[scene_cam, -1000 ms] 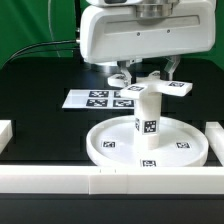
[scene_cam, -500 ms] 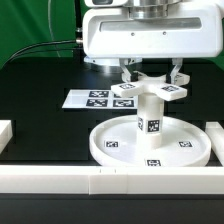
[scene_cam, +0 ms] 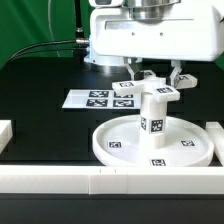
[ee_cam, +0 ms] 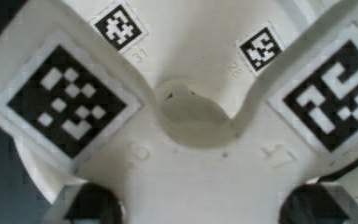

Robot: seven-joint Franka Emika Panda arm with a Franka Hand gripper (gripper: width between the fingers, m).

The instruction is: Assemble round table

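The bottom of the cross piece (scene_cam: pixel 161 91) is on top of the upright post, so the robot's gripper needs to open and let go of the cross piece.
The large round rimmed disc (scene_cam: pixel 108 150) lies on the black table. The short thick post (scene_cam: pixel 152 112) stands upright at its middle. The four-armed cross piece (scene_cam: pixel 161 91) sits on top of the post. My gripper (scene_cam: pixel 153 78) comes down from above, its fingers on either side of the cross piece and shut on it. In the wrist view the cross piece (ee_cam: pixel 194 110) with its tags fills the picture. The dark fingertips (ee_cam: pixel 98 202) sit against both sides of one arm, with my gripper (ee_cam: pixel 208 206) closed round it.
The marker board (scene_cam: pixel 92 98) lies flat behind the disc on the exterior view's left. Long white border blocks run along the front (scene_cam: pixel 90 180), the left (scene_cam: pixel 5 133) and the right (scene_cam: pixel 216 134). A green backdrop stands behind.
My gripper has turned with the cross piece, so its arms point differently. Hand, cross piece, post and disc have shifted slightly to the exterior view's right.
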